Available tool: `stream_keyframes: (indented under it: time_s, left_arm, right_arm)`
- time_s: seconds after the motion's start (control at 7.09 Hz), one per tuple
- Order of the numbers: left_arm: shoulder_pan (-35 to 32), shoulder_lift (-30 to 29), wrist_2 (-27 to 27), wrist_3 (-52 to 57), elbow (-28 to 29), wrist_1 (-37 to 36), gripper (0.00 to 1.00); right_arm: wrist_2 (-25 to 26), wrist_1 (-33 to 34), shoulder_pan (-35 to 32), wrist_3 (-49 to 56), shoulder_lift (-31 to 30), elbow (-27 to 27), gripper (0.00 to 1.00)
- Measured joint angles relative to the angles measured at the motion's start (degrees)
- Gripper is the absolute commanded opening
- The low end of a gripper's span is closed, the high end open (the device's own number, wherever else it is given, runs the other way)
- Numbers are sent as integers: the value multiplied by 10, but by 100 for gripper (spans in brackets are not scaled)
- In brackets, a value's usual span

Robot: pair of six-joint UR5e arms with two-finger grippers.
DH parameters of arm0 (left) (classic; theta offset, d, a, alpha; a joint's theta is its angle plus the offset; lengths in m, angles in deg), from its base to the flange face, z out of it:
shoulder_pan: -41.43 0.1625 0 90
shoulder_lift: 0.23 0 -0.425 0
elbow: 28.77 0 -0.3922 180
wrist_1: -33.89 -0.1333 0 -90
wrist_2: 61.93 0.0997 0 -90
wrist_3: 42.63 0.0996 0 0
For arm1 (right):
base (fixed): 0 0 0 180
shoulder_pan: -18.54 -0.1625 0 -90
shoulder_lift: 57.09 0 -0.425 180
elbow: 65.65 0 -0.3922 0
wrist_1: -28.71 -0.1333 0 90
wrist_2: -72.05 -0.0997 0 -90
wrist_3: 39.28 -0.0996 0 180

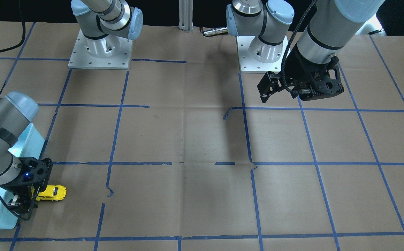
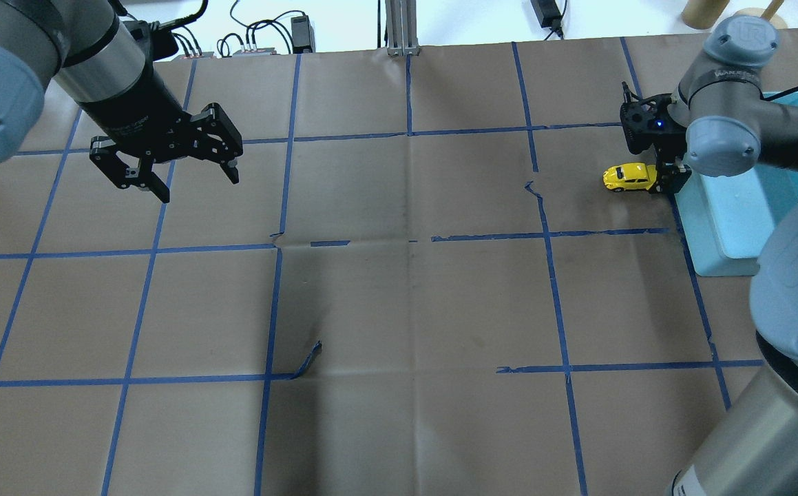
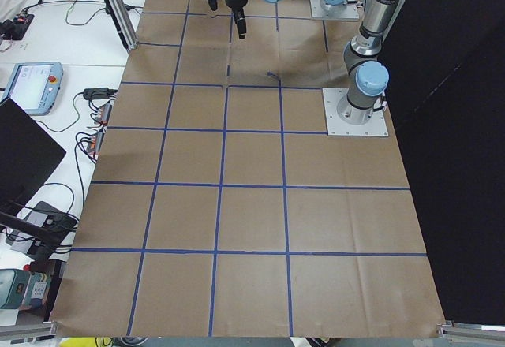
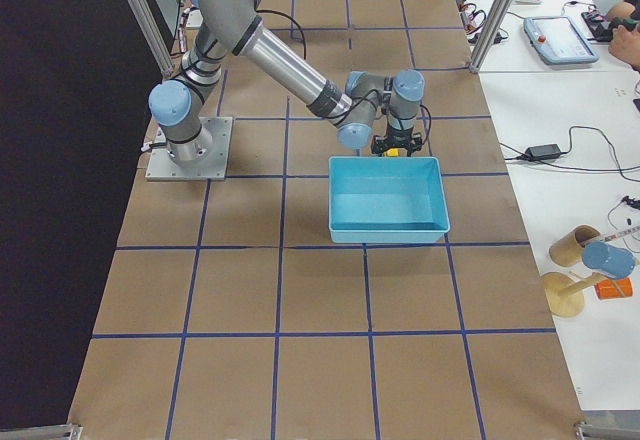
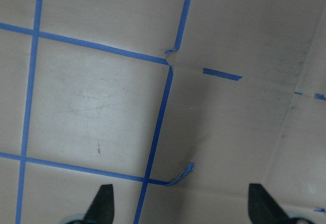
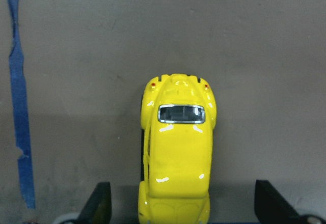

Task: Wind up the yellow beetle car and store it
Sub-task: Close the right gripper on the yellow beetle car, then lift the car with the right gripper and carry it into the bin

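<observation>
My right gripper grabs the yellow beetle car's body (image 1: 52, 192) (image 6: 177, 163) next, to wind up and store the toy.
The yellow beetle car (image 2: 629, 177) stands on its wheels on the brown paper table, just beside the light blue bin (image 2: 729, 227). It also shows in the front view (image 1: 52, 192) and the right side view (image 4: 396, 152). My right gripper (image 2: 667, 178) is open, low at the car's end. In the right wrist view the car (image 6: 175, 152) lies between the two spread fingers (image 6: 101, 203), with a gap on each side. My left gripper (image 2: 199, 186) is open and empty, hovering far away over the table; the left wrist view shows only its fingertips (image 5: 104, 196) and taped paper.
The blue bin (image 4: 385, 200) sits well in from the table's edges, on my right, its bare inside showing in the side view. Blue tape lines (image 2: 409, 134) grid the paper, with a loose tape curl (image 2: 309, 358) near the middle. Both arm bases (image 1: 100, 52) are at the back.
</observation>
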Motion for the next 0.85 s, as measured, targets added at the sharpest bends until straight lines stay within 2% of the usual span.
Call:
stream_keyframes:
  time_s: [0.14,0.28,0.42,0.56,0.71,0.85]
  left_arm:
    - [0,6,11,0,-13,0,93]
    - [-1,11,17,1,-21,1,93]
    - [-1,13,24,3,-24,2,93]
    - [-1,12,36,6,-24,2,93]
    - [-1,11,44,7,-24,1,93]
    - [0,12,48,8,-24,0,93]
  right_arm:
    - [-3,1,-2,-1,2,1,97]
    - [-6,1,-5,-2,3,1,87]
    - [-7,2,-9,-2,5,2,65]
    - [-7,2,-11,-1,6,2,28]
    - [-5,2,-11,-1,6,2,17]
    - [-3,2,-12,-2,6,1,14]
